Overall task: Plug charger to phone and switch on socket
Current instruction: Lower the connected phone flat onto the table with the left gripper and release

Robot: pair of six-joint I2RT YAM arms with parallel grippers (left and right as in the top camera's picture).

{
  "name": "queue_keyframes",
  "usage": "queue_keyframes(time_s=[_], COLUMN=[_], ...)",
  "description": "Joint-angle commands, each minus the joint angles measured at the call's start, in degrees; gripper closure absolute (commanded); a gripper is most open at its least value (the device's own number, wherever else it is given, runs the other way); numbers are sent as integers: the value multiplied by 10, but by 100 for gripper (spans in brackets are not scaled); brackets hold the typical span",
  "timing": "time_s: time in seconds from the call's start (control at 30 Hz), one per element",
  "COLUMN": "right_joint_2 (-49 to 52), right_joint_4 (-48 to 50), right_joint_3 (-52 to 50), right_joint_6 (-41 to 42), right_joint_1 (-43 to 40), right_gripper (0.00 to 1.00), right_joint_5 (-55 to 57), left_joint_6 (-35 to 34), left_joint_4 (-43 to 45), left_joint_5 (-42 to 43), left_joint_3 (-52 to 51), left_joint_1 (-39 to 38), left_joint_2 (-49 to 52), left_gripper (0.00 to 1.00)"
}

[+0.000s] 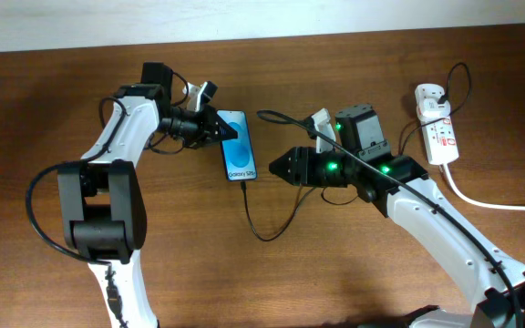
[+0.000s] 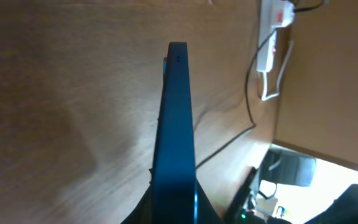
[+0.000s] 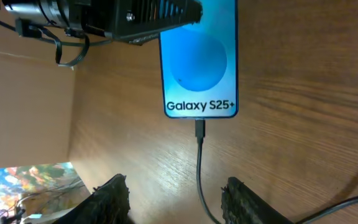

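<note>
The left gripper will keep holding the phone until the phone is down close to the tabletop, still tilted, because the phone's edge point(image 1: 242, 179) point(image 2: 178, 93) hangs high over the dark shadow. It should lower the phone about 7 cm and move it about 2 cm back toward its own base first, then let go so that the phone tips down flat.
The phone point(image 1: 239, 147) hangs in the air above mid-table, blue screen up, reading "Galaxy S25+" in the right wrist view point(image 3: 199, 59). My left gripper point(image 1: 223, 128) is shut on its top end; the left wrist view shows the phone's edge point(image 2: 175, 124) between the fingers. The charger cable point(image 1: 255, 221) has its connector tip point(image 3: 199, 129) in the phone's bottom port. My right gripper point(image 1: 276, 167) is open and empty just right of the phone's lower end, its fingers either side of the cable point(image 3: 176, 193). The socket point(image 1: 437, 128), a white power strip, lies at the far right.
The socket's thick white cord point(image 1: 490, 202) runs off to the right edge. A white plug point(image 1: 429, 98) sits in the strip's top end. The charger cable loops under my right arm. The table's back edge meets a pale wall point(image 1: 262, 18).
</note>
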Motion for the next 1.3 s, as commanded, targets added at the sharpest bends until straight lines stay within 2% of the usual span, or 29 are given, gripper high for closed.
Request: queue_keyframes(time_s=[0.0,0.73,0.9,1.03,1.17,1.27], right_joint_2=[1,1,1,1,1,1], right_joint_4=[-1,-9,-10,-12,-14,-17], right_joint_3=[8,8,8,8,8,8], right_joint_6=[-13,-19,-19,-19,-19,-19], right_joint_1=[0,-1,0,-1,-1,-1], right_gripper=[48,48,48,48,48,48], right_joint_5=[9,10,9,9,9,9], left_joint_6=[-15,-27,-27,-27,-27,-43], left_joint_4=[8,3,1,-2,-3,-5], left_joint_5=[-23,-51,-86,-109,-116,-153], left_joint_3=[-9,-10,-10,-10,-10,-10], left_joint_1=[0,-30,-30,-30,-30,-30], left_joint_2=[-2,69,69,69,69,68], left_gripper=[100,100,88,75,68,57])
